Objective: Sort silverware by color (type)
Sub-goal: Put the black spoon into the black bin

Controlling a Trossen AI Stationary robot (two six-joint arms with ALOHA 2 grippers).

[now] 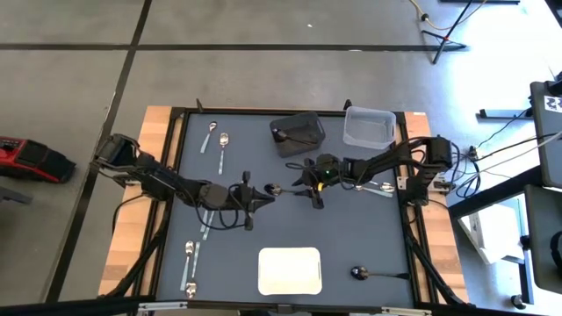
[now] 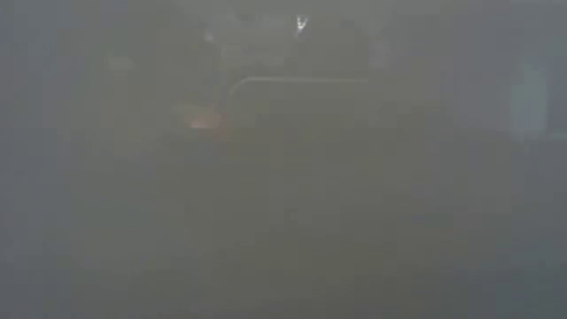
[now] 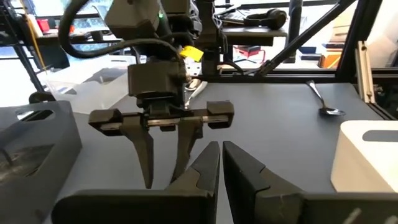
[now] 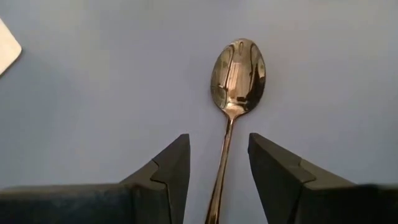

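The shiny spoon needs to be sorted into the dark bin (image 1: 297, 134), so next my right gripper will grab the spoon by its neck.
A shiny black spoon (image 1: 275, 188) lies flat on the dark mat at mid-table, between my two grippers. My right gripper (image 1: 313, 197) points down over it and is open. In the right wrist view its fingers (image 4: 168, 168) stand on either side of the spoon's handle (image 4: 225, 149) without touching it, and the bowl (image 4: 238, 71) lies beyond the fingertips. My left gripper (image 1: 251, 198) sits just left of the spoon, high over the mat. It is shut and empty (image 3: 221, 162) and faces the right gripper (image 3: 165, 162). The low view is fogged and shows nothing.
A dark bin (image 1: 297, 133) and a clear bin (image 1: 369, 127) stand at the far edge, and a white container (image 1: 290, 270) near the front. Silver spoons (image 1: 379, 187) lie far left (image 1: 217, 142), front left (image 1: 190, 263) and by the right arm. A dark spoon (image 1: 362, 274) lies front right.
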